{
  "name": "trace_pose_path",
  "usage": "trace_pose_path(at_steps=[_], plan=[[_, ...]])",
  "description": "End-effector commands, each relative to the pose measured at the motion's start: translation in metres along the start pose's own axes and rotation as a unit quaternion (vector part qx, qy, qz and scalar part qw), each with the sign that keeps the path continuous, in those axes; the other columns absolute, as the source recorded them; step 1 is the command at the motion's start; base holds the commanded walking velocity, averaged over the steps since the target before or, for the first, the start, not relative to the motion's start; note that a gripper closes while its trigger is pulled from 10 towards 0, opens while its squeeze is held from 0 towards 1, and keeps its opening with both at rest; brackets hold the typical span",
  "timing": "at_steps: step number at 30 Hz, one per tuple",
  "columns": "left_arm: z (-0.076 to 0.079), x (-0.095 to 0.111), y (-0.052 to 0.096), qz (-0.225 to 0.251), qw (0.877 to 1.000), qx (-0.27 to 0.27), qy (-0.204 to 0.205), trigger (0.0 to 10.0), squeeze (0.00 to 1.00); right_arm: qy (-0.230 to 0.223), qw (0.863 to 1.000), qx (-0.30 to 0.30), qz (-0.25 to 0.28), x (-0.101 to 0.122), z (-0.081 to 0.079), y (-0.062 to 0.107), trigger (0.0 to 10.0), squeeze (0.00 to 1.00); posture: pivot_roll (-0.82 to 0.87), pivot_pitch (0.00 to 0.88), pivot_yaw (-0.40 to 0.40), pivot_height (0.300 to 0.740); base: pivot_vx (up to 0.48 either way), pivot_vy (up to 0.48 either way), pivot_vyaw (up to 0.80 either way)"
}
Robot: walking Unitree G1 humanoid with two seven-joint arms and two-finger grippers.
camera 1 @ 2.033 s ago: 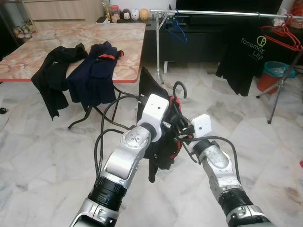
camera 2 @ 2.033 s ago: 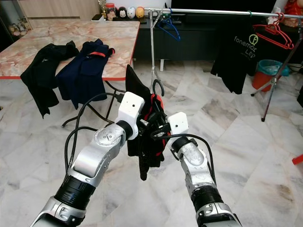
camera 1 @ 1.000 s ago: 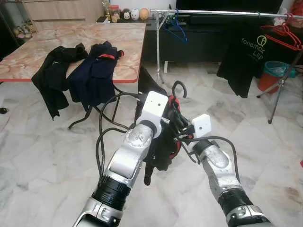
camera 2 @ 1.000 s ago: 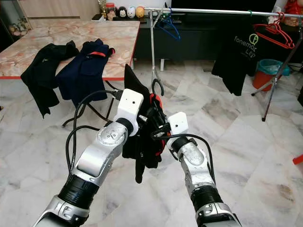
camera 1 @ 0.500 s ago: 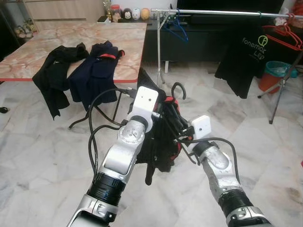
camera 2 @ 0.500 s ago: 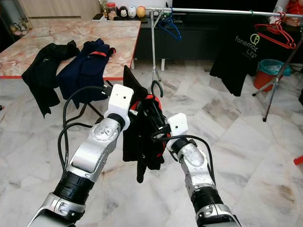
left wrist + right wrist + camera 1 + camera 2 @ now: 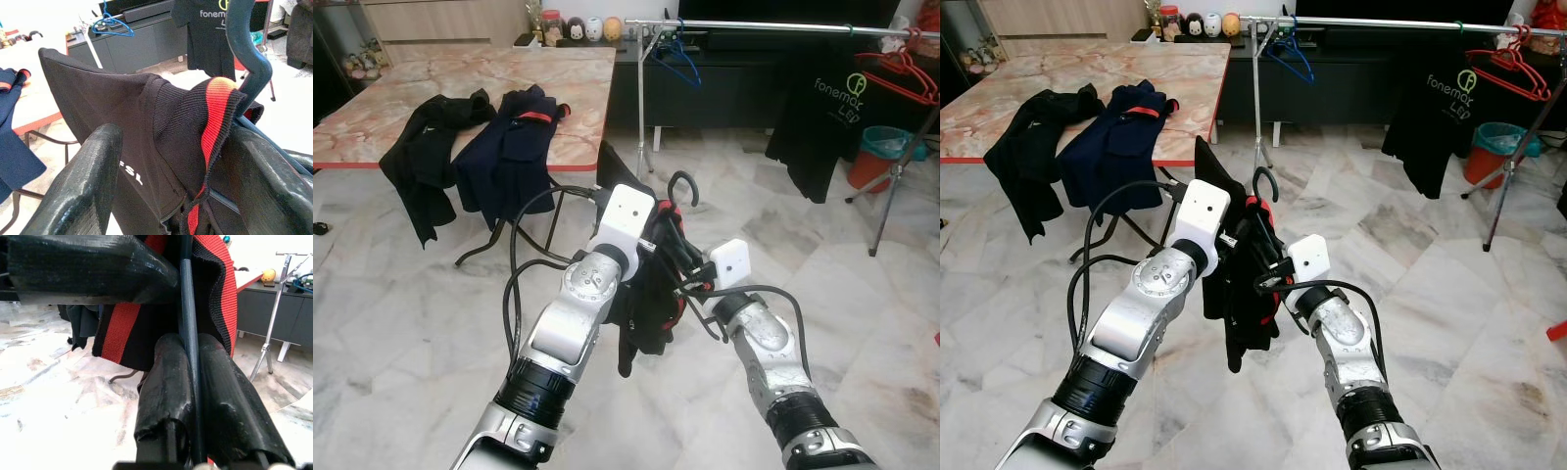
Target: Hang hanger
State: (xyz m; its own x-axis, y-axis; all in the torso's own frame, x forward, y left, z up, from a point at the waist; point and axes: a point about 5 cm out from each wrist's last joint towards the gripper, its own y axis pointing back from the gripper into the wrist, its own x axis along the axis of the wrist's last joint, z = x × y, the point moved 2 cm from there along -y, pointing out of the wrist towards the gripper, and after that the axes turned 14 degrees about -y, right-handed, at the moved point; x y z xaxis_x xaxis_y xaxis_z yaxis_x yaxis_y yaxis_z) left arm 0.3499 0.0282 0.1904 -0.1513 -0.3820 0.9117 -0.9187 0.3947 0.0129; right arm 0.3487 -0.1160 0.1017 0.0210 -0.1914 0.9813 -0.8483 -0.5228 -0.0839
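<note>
I should grab the garment by its red-trimmed collar (image 7: 668, 208) with my left gripper next. The collar's ribbed edge stands up around the hanger, while the garment's body (image 7: 647, 318) hangs loose.
A dark hanger with its hook (image 7: 683, 186) pointing up carries a black garment (image 7: 644, 311) with a red collar, held low in front of me over the floor. My right gripper (image 7: 190, 382) is shut on the hanger's thin bar (image 7: 188, 318), just below the collar. My left gripper (image 7: 171, 161) stands open, its two fingers (image 7: 88, 196) spread wide on either side of the garment's collar and shoulder (image 7: 122, 107). The clothes rail (image 7: 764, 26) runs across the back, well ahead of and above the hanger.
On the rail hang a blue hanger (image 7: 677, 61), a black printed T-shirt (image 7: 818, 117) and red hangers (image 7: 901, 73). A marble table (image 7: 411, 103) at the left holds a black garment (image 7: 426, 166) and a navy one (image 7: 509, 147). An orange-red bin with a teal liner (image 7: 886, 145) stands at the right.
My left wrist, which had swung left half a second ago, is back in close beside the hanger. The right gripper has kept its hold, and the garment has barely shifted.
</note>
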Motion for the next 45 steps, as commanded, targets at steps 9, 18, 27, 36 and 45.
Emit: trace_pose_path(at_steps=[9, 18, 27, 36, 45], plan=[[-0.0083, -0.0063, -0.0005, -0.013, 0.998, 0.031, -0.057, 10.0, 0.0, 0.006, 1.0, 0.02, 0.022, 0.0115, -0.0062, -0.0033, 0.0, 0.0, 0.1, 0.0, 0.046, 0.74, 0.0, 0.0, 0.0], [-0.006, -0.0058, -0.0016, -0.009, 0.998, 0.027, -0.052, 10.0, 0.0, -0.001, 0.999, 0.029, 0.016, 0.0102, -0.0077, -0.0033, 0.0, 0.0, 0.1, 0.0, 0.044, 0.74, 0.0, 0.0, 0.0], [-0.005, -0.0057, -0.0019, -0.006, 0.999, 0.026, -0.048, 0.0, 0.0, -0.004, 0.999, 0.037, 0.012, 0.0092, -0.0087, -0.0027, 0.0, 0.0, 0.1, 0.0, 0.044, 0.74, 0.0, 0.0, 0.0], [-0.0052, -0.0058, -0.0018, -0.005, 0.998, 0.027, -0.049, 0.0, 0.0, -0.008, 0.999, 0.044, 0.008, 0.0081, -0.0094, -0.0015, 0.0, 0.0, 0.1, 0.0, 0.044, 0.74, 0.0, 0.0, 0.0], [-0.0046, -0.0057, -0.0015, -0.002, 0.999, 0.025, -0.048, 0.0, 0.0, -0.01, 0.999, 0.047, 0.005, 0.0074, -0.0096, -0.0005, 0.0, 0.0, 0.1, 0.0, 0.044, 0.74, 0.0, 0.0, 0.0]])
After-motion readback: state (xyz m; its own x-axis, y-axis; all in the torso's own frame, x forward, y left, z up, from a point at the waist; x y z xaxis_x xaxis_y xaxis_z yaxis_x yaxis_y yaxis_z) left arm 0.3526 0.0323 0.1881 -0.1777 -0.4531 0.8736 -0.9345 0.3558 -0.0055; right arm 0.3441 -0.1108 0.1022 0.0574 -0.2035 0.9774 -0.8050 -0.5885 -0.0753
